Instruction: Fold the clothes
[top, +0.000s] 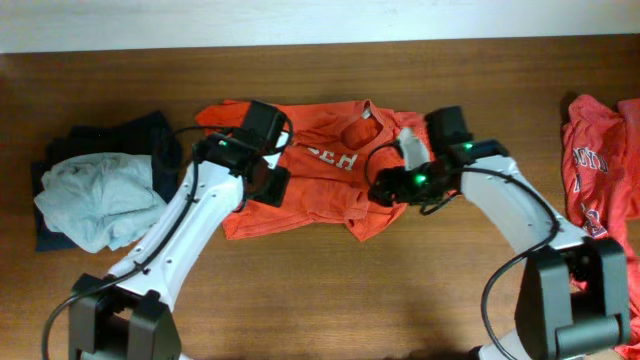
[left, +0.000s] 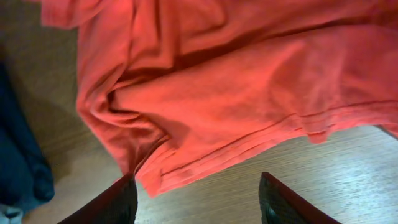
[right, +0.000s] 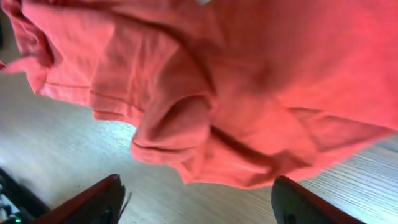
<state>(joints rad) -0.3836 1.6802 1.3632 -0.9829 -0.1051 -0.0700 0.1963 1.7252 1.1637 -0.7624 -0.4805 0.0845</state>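
Note:
The orange-red T-shirt (top: 320, 170) needs to be spread flat for folding, so my left gripper needs to grab it next by the outer corner of its hem (top: 233, 233).
An orange-red T-shirt (top: 320, 170) with white lettering lies crumpled and partly folded in the middle of the table. My left gripper (top: 272, 187) hovers over its left part. In the left wrist view the gripper (left: 198, 200) is open, and the shirt's hem (left: 186, 171) lies just ahead of the fingers (left: 118, 202), held by neither. My right gripper (top: 385, 188) is over the shirt's right edge. It is open in the right wrist view (right: 199, 202), with bunched orange-red cloth (right: 249, 93) just beyond the fingertips and bare wood between them.
A pale grey garment (top: 95, 200) lies on a navy one (top: 130, 135) at the left; the navy cloth (left: 18, 155) also shows in the left wrist view. Another orange-red shirt (top: 600, 170) lies at the right edge. The wooden table (top: 330, 290) is bare at the front.

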